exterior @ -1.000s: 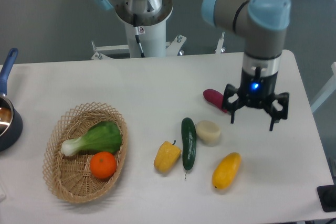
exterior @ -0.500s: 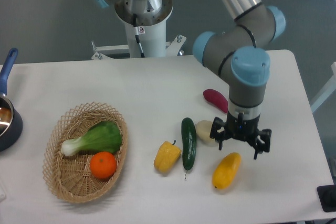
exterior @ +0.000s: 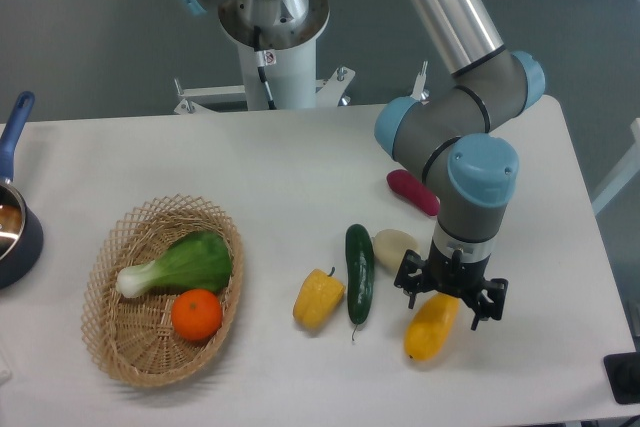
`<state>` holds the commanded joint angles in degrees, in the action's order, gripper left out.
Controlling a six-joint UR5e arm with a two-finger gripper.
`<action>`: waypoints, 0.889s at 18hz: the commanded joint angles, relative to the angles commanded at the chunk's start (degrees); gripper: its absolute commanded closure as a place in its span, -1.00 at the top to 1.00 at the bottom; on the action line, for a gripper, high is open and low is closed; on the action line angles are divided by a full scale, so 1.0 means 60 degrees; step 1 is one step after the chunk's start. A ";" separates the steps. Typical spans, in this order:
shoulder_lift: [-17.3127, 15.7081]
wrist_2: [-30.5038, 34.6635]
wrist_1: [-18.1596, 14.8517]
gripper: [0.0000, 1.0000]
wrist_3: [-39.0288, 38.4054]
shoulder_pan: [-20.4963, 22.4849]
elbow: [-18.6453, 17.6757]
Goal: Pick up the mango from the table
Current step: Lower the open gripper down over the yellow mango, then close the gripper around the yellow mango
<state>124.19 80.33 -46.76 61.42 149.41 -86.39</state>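
Observation:
I will grab the mango by its narrower end [exterior: 443, 306] with my gripper next, so I can pick it up.
The mango [exterior: 428, 330], a smooth yellow-orange oval, lies on the white table [exterior: 300, 167] near the front right. My gripper [exterior: 449, 299] hangs straight over the mango's upper end, open, with its dark fingers spread to either side of the fruit. The gripper's body hides the mango's top tip. The fingers do not touch the fruit yet.
A yellow bell pepper [exterior: 318, 298], a dark green cucumber [exterior: 359, 273] and a pale round item [exterior: 394, 247] lie just left of the mango. A magenta item [exterior: 410, 191] sits behind the arm. A wicker basket [exterior: 130, 347] holds bok choy and an orange. A blue pot [exterior: 14, 227] is at the left edge.
The arm has swung forward and down from right of the magenta item to just over the mango. The gripper has stayed open throughout. The objects on the table have not moved.

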 joint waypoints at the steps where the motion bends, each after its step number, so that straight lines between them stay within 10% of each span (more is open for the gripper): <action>1: 0.0000 0.0000 0.0000 1.00 0.0234 0.0000 -0.0029; 16: 0.0425 0.0204 0.0395 1.00 0.0354 -0.0248 -0.0161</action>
<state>126.74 81.55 -44.39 63.54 147.92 -87.36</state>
